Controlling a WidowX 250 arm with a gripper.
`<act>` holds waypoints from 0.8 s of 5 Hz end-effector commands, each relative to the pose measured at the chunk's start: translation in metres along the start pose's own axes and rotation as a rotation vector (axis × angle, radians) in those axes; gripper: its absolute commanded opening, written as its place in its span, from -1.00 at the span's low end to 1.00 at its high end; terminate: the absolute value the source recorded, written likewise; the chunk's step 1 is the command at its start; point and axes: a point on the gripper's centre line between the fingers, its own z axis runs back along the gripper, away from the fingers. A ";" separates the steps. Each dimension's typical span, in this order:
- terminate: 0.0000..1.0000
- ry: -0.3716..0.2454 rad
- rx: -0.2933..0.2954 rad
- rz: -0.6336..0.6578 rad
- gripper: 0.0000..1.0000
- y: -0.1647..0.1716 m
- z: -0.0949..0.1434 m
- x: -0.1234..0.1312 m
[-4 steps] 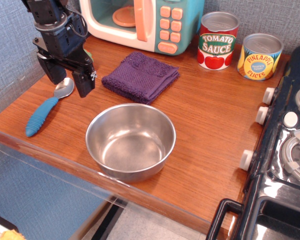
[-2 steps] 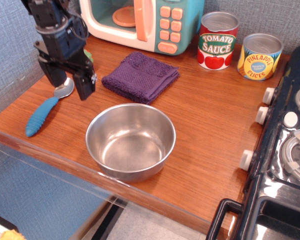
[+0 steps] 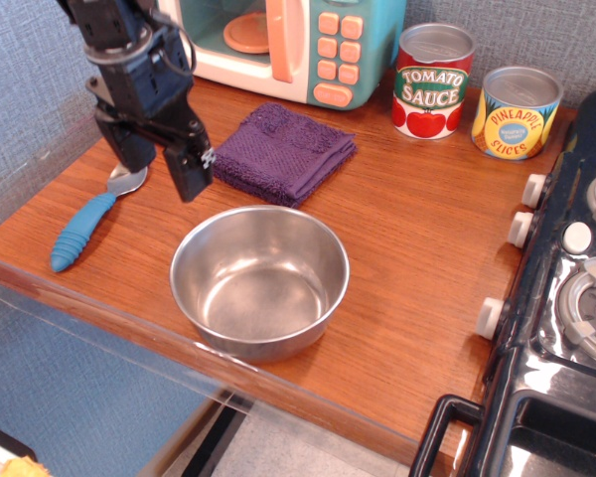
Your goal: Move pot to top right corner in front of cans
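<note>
My gripper grabs the steel pot by its rim next, to move the pot to the corner in front of the cans.
The shiny steel pot sits empty on the wooden counter near its front edge. The red Tomato Sauce can and the yellow-blue Pineapple Slices can stand at the back right by the wall. My gripper hangs at the left, above the counter and just up-left of the pot's rim. Its two black fingers are apart and hold nothing.
A folded purple cloth lies behind the pot. A blue-handled spoon lies at the left under the gripper. A toy microwave stands at the back. A black toy stove borders the counter on the right.
The gripper has moved right, toward the pot and the cloth, staying open. The pot, cans and spoon have not moved.
</note>
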 end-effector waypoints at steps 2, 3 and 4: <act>-1.00 0.125 0.083 -0.018 1.00 -0.047 -0.001 -0.015; -1.00 0.189 0.106 0.070 1.00 -0.026 -0.017 -0.022; -1.00 0.216 0.102 0.103 1.00 -0.017 -0.025 -0.026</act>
